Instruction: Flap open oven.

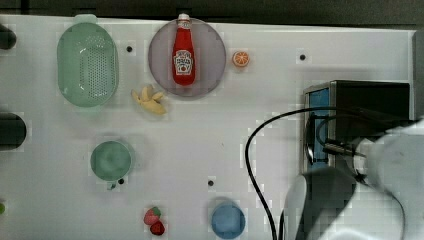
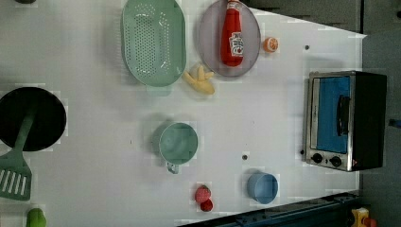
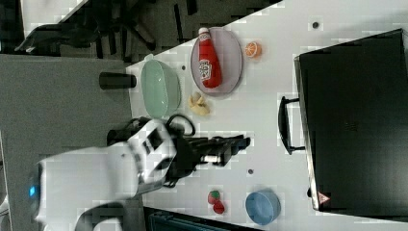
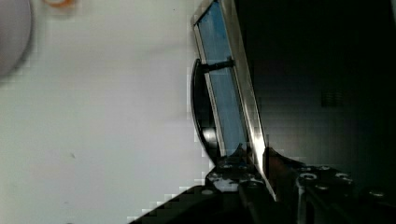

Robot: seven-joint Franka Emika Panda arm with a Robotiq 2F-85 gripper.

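I next need to hook the fingers of my gripper behind the blue-tinted door's (image 2: pixel 333 113) dark bar handle (image 2: pixel 343 115) and pull, to flap open the oven.
The oven (image 2: pixel 369 118) is a black box with a silver front frame and stands at the left view's right edge. Its blue-tinted door (image 2: pixel 333 113) lies flat against the frame, with the dark bar handle (image 2: pixel 343 115) across it. In the top view my arm hangs over the oven (image 1: pixel 370 95) and hides its lower front. In the right view my gripper (image 3: pixel 246 142) points toward the handle (image 3: pixel 284 126), with a gap between them. In the wrist view the gripper (image 4: pixel 254 161) is open a little, and the door's (image 4: pixel 222 93) top edge runs between its fingertips. It holds nothing.
On the white table (image 1: pixel 210 130) a ketchup bottle (image 1: pixel 183 50) lies on a purple plate (image 1: pixel 210 75). Near it are an orange half (image 1: pixel 240 59), a banana (image 1: pixel 149 100) and a green colander (image 1: pixel 87 65). Closer in stand a green cup (image 1: pixel 110 160), a blue bowl (image 1: pixel 228 220) and strawberries (image 1: pixel 154 220).
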